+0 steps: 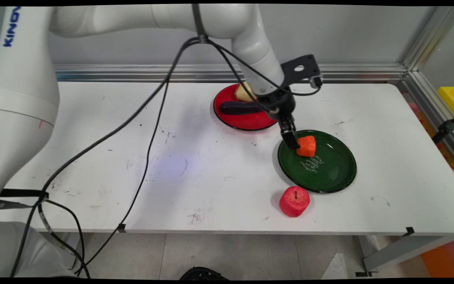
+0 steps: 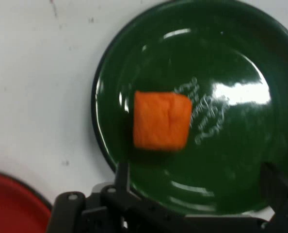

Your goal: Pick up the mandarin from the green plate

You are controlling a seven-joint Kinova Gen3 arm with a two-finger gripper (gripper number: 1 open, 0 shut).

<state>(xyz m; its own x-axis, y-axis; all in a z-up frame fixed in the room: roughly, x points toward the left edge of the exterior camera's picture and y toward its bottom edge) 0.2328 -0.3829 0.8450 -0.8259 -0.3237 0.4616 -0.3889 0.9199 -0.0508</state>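
The gripper next needs to grab the blocky orange carrot chunk by the chunk's opposite flat sides, so that it can lift the chunk off the green plate (image 1: 329, 173).
An orange carrot chunk (image 1: 306, 146) (image 2: 162, 120) lies on the left part of a dark green plate (image 1: 329, 173) (image 2: 241, 160). My gripper (image 1: 296, 142) (image 2: 197, 177) is low over the plate's left rim and open. In the hand view its two fingers (image 2: 120, 171) stand wide apart, and the chunk lies just beyond their tips, nearer the left one. In the main view one black finger (image 1: 290, 138) is right beside the chunk's left side. I cannot tell whether it touches the chunk.
A red plate (image 1: 227, 118) (image 2: 8, 204) behind and to the left holds a dark purple eggplant (image 1: 239, 107) and a pale vegetable piece (image 1: 242, 93). A red apple (image 1: 294, 201) stands on the table in front of the green plate. Black cables (image 1: 148, 130) hang across the table's left half.
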